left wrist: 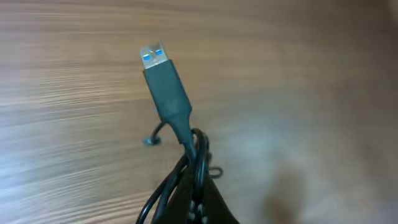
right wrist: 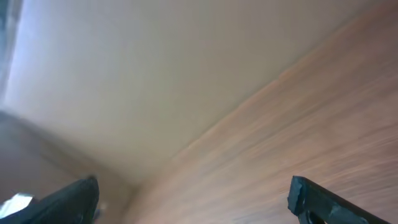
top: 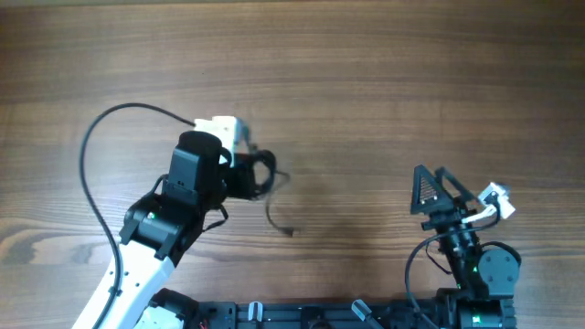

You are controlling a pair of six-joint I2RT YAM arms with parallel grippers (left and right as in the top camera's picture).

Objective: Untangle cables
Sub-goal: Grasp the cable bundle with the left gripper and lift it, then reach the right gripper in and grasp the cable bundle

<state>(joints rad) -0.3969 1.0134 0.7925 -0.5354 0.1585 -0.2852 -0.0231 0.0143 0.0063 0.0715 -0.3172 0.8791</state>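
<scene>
The black USB plug (left wrist: 168, 92) beyond the gripper's fingers hovers above the table, so it's too early for my left gripper to let go of the cables. It should keep hold of them and rise about 2 cm first, and my right gripper needs to take hold of them.
The cables (top: 266, 173) are a small black bunch at the middle of the wooden table. My left gripper (top: 251, 174) is shut on that bunch. One loose strand (top: 273, 216) trails down from it to a small plug (top: 291, 232). In the left wrist view, the cables (left wrist: 194, 163) rise out of my shut left gripper (left wrist: 200, 196), and a black USB plug (left wrist: 163, 78) with a blue insert sticks up above the jaws. The small plug (left wrist: 148, 140) hangs from the held cables beside it. My right gripper (top: 437, 194) stands open at the right, well apart from the cables; its fingers (right wrist: 317, 198) have nothing between them.
A thicker black wire (top: 90, 151) belonging to the left arm loops out over the table's left side. The arm bases (top: 320, 315) line the front edge. The right wrist view shows only wood grain and a pale wall (right wrist: 155, 68).
</scene>
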